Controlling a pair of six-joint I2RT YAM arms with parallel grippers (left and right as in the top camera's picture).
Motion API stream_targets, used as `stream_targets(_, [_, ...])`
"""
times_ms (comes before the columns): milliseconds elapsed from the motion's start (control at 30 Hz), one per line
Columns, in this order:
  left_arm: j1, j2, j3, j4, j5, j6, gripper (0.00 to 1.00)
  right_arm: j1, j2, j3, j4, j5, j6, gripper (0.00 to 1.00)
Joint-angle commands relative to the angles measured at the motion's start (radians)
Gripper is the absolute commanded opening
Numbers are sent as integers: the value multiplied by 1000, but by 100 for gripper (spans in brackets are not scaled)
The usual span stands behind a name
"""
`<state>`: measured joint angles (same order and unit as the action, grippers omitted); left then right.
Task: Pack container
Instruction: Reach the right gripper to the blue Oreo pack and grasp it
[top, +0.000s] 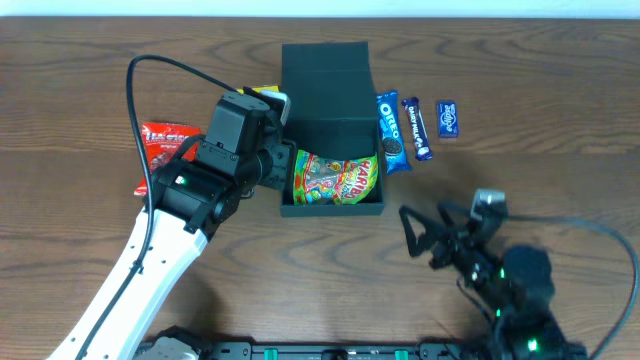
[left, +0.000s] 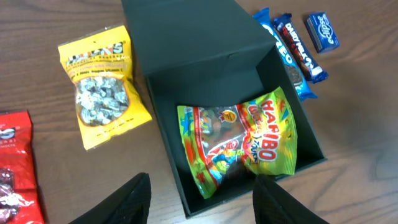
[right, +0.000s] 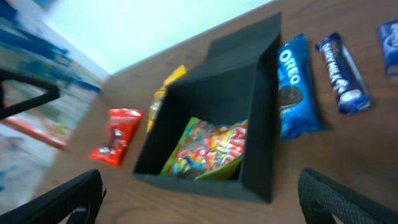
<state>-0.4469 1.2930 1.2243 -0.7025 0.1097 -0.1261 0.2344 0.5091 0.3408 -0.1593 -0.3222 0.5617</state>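
Note:
I should next grab the Oreo pack's cookie-picture end (top: 395, 154) across its width with my right gripper. Its length then stays free to pack beside the Haribo bag (top: 335, 180).
The container (top: 325, 90) is a dark teal box in the middle of the table, its hinged lid standing open at the far side. A green Haribo bag (top: 335, 180) lies inside it, also visible as the Haribo bag (left: 242, 146) in the left wrist view. My left gripper (left: 202, 205) hovers open over the container's (left: 186, 93) near left corner with nothing between its fingers; overhead, the left gripper (top: 278, 170) is at the box's left wall. My right gripper (top: 425, 228) stands open and empty to the front right of the box, its camera facing the container (right: 261, 124).
A yellow snack packet (left: 99, 81) and a red packet (top: 165, 145) lie left of the box. On its right lie an Oreo pack (top: 391, 132), a Dairy Milk bar (top: 417, 128) and a small blue bar (top: 448, 118).

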Motion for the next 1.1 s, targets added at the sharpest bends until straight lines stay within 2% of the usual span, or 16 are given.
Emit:
stream_targets(0, [2,-12,9,-8,10,18,54,-13,189,136,-6,12,-164,99])
stream_targets(233, [2,-12,9,-22,11,18,55,-13,639,447,-140,131,-388,99])
stream_targets(467, [2,-12,9,-35,10,18,55,-13,988,716,-257,252,-509,98])
stream_targets(633, [2,-12,9,-34,10,18,55,-10,1148,814,-278,272,-581,92])
stream_targets(700, [2,-12,9,-34,10,18,55,-11,1196,825,-266,274,-607,86])
stream_targets(1067, [2,-12,9,-29,10,18,56,12,1329,825,-241,265,-622,82])
